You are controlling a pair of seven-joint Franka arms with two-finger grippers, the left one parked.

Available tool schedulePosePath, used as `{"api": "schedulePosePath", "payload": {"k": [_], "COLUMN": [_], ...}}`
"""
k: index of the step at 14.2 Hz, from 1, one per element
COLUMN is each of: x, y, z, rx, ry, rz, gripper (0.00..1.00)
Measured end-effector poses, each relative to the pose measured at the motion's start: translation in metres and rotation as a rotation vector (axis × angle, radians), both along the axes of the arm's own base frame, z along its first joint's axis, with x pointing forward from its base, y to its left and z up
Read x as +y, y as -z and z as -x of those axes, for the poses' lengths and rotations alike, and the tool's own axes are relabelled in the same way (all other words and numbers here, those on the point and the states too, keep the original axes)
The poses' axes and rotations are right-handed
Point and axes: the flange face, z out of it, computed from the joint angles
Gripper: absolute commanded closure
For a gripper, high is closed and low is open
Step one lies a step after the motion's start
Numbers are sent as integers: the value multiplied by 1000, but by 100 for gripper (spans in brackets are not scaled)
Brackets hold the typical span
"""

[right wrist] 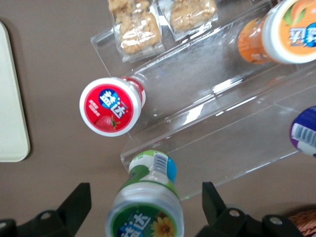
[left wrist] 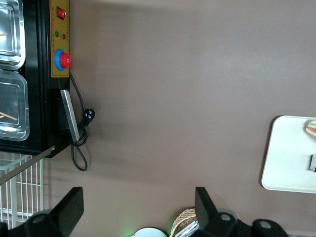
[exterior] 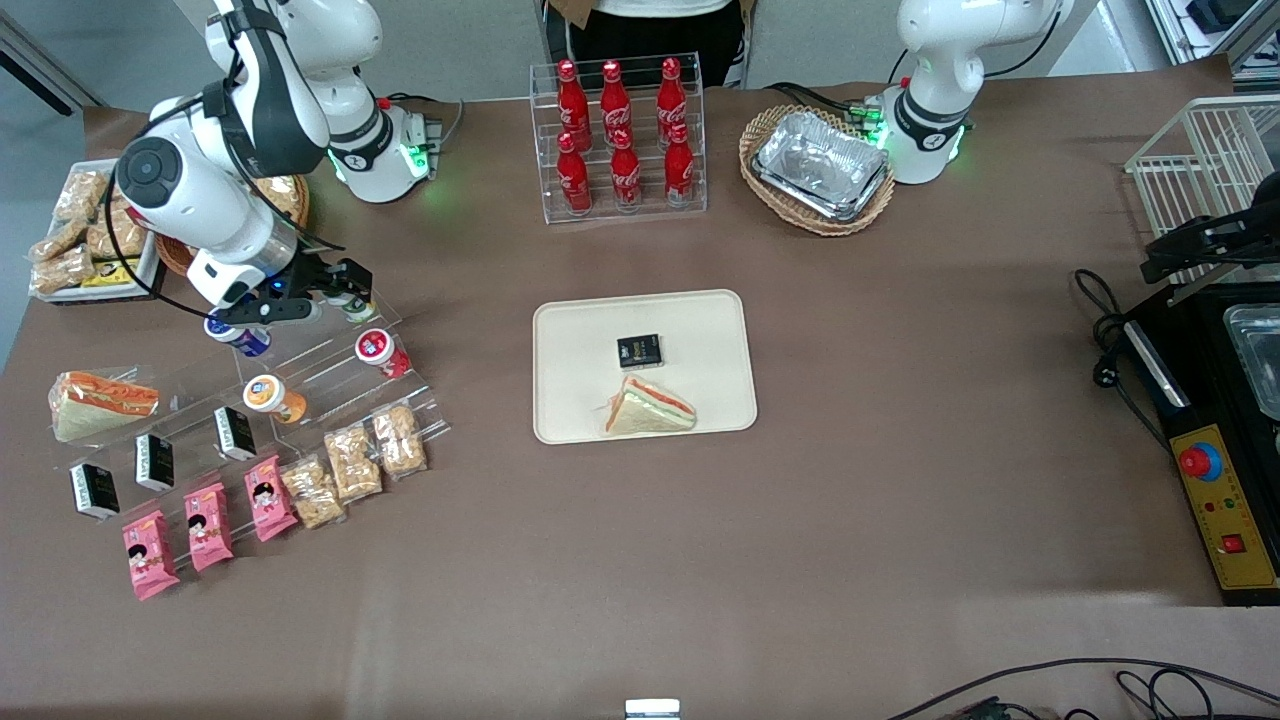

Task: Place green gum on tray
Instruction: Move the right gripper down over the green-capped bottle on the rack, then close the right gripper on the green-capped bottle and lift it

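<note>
The green gum bottle needs to go onto the cream tray, so my gripper should pick it up by its lidded end (exterior: pixel 357 310) next.
The green gum (right wrist: pixel 146 207) is a small bottle with a green body and a white lid with a green-ringed label, standing on the top step of a clear acrylic stand (right wrist: pixel 207 123). My gripper (right wrist: pixel 145 197) is open around it, one finger (right wrist: pixel 79 200) on each side with a gap to the bottle. In the front view the gripper (exterior: pixel 335 295) hovers over the stand at the working arm's end of the table, and the gum (exterior: pixel 358 307) is mostly hidden under it. The cream tray (exterior: pixel 570 400) lies at the table's middle; its edge also shows in the right wrist view (right wrist: pixel 10 98).
A red gum bottle (right wrist: pixel 111 106), an orange one (right wrist: pixel 281 32) and a blue one (right wrist: pixel 306 131) share the stand. The tray holds a black packet (exterior: pixel 639 350) and a sandwich (exterior: pixel 648 408). Snack bags (exterior: pixel 350 465) lie nearer the front camera. A cola rack (exterior: pixel 620 140) stands farther back.
</note>
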Motion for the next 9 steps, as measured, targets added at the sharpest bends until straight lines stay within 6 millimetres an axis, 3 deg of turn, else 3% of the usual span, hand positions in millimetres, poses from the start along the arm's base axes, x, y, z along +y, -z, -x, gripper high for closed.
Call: {"api": "schedulePosePath", "payload": {"k": [6, 9], "x": [5, 3], "y": [8, 7], "z": [1, 0], "rx": [15, 12], "ry": [-12, -34], "rz": [3, -1], "gripper": [72, 72]}}
